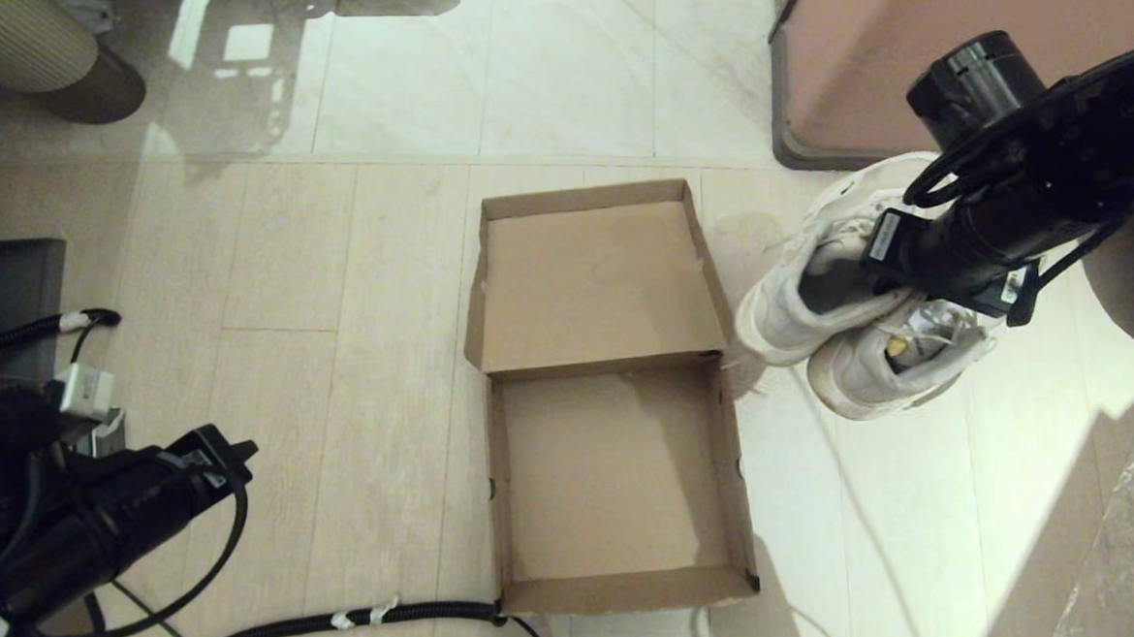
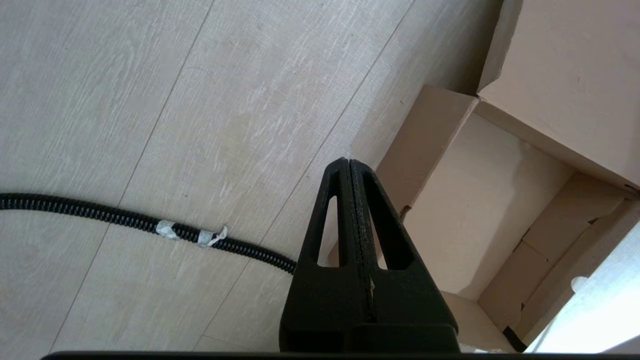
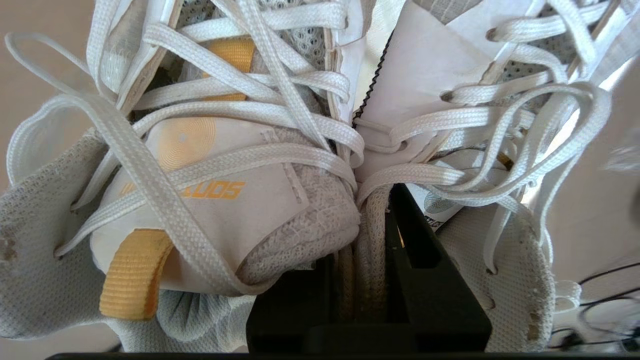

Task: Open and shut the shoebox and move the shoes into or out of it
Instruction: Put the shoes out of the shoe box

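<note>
My right gripper should move the white shoes about 6 cm across, mostly to the right, away from the shoebox, and lower them about 1 cm before it releases them, because they hang above the floor and their shadow is apart from them, beside the shoebox's lid.
The brown cardboard shoebox lies open on the floor at the centre, its inside bare. Its hinged lid is folded back on the far side. The two white lace-up shoes are side by side just right of the box. My right gripper is shut on the inner collars of both shoes, pinching them together. The shoes hang from my right gripper, off the floor. My left gripper hangs shut and empty at the near left, its tip well to the left of the box, with bare floor between.
A large pinkish-brown block with a dark grey rim stands behind the shoes. A black corrugated cable runs along the floor to the box's near left corner. A dark unit sits at the left edge.
</note>
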You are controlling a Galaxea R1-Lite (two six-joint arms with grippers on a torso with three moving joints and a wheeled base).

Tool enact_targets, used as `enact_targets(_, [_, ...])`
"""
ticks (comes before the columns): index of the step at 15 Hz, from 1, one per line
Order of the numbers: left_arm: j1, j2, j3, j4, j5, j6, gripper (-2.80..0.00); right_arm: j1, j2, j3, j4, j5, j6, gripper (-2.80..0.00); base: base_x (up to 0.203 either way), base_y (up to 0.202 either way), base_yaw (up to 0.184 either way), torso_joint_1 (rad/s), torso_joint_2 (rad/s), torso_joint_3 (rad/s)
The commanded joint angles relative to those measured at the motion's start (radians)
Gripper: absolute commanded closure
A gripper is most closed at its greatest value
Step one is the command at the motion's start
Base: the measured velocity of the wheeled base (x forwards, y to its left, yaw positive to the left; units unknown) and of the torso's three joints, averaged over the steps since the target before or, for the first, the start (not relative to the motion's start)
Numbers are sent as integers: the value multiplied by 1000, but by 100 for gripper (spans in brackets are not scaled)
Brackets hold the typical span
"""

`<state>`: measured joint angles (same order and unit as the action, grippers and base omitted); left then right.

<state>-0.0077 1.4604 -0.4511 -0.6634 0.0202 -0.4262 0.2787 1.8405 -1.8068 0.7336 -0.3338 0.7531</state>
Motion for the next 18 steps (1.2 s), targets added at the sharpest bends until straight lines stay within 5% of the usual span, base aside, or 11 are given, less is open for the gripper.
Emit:
enact_targets(1, [9,1,-1,-4,1,-3,0,-77,31,-40,2,-4,-27,0,0,0,0,0,0,0])
enact_targets(4, [15,1,11,-4,0,-5,0,-137,74,-119,7,-3,-32,0,0,0,0,0,0,0])
enact_targets(10, [15,1,22,-5,0,-9,0,-142,28,-44,75,17,-34,0,0,0,0,0,0,0])
enact_targets(11, [15,1,22,-5,0,-9,0,-142,28,-48,75,16,-41,-280,0,0,0,0,0,0])
enact_targets(18, [17,-8,42,-5,0,-9,0,-148,29,-41,33,2,-34,-280,0,0,0,0,0,0])
